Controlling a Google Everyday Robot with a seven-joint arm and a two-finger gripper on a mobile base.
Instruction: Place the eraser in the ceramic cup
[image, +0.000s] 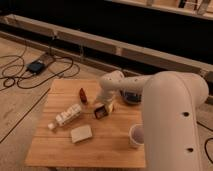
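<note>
My gripper grabs the eraser by one end (106, 109) next, which leaves the eraser's other end free to go into the ceramic cup (136, 136).
The eraser (100, 112), a small black block with an orange-tan strip, lies on the wooden table (60, 150) near its middle. My gripper (105, 106) hangs from the white wrist right over the eraser's far right side, open, its tips down at the block. I cannot tell whether they touch it. The ceramic cup (136, 136), white with a pale inside, stands upright at the table's front right, close to my big white arm link.
A white bottle (67, 116) lies on its side left of the eraser. A pale cream block (81, 134) sits in front of it. A small red-brown object (83, 95) stands behind. A dark bowl (131, 96) is partly hidden behind the arm. Cables lie on the floor at left.
</note>
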